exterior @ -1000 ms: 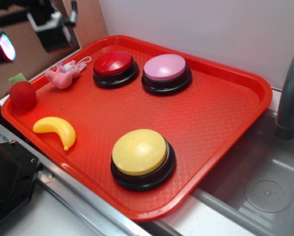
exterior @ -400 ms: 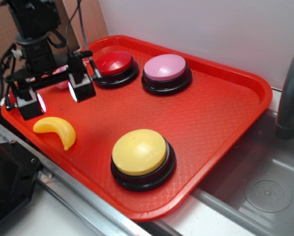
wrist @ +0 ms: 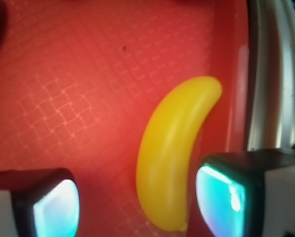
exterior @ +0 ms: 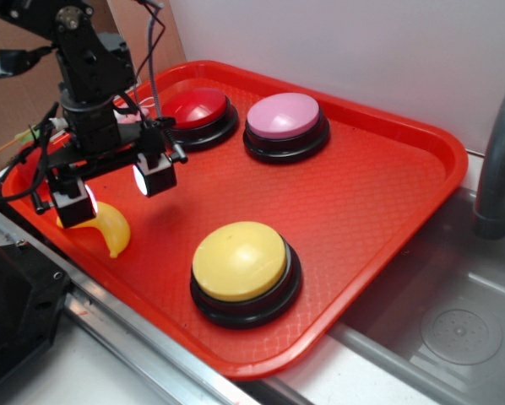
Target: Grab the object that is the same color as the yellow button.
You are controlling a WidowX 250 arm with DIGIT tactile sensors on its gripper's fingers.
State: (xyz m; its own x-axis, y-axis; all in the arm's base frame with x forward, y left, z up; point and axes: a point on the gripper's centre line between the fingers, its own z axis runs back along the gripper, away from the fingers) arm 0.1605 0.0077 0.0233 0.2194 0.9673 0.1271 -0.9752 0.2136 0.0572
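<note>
My gripper will grab the small toy banana by its thick body (exterior: pixel 115 224) next. That will pick out the object that matches the yellow button (exterior: pixel 240 261).
The object, a small glossy yellow toy banana (exterior: pixel 111 229) (wrist: pixel 173 158), lies near the front left rim of the red tray (exterior: pixel 379 181). My gripper (exterior: pixel 113 191) (wrist: pixel 137 210) is open and hangs low over the banana. In the wrist view the banana lies between the two fingers, close against the right pad (wrist: pixel 220 200) and well apart from the left pad (wrist: pixel 56 211). In the exterior view the left finger hides the banana's left end. The yellow button (exterior: pixel 240 261), a pale yellow dome on a black base, sits at the tray's front middle.
A red-domed button (exterior: pixel 193 108) and a pink-domed button (exterior: pixel 284 116) stand at the back of the tray. The arm hides most of the tray's back left corner. A metal rail (wrist: pixel 273 74) runs just beyond the tray rim beside the banana. A sink (exterior: pixel 455 329) and grey faucet (exterior: pixel 497 169) are on the right.
The gripper has come down from the upper left and now straddles the banana. The arm now covers the plush toys at the back left.
</note>
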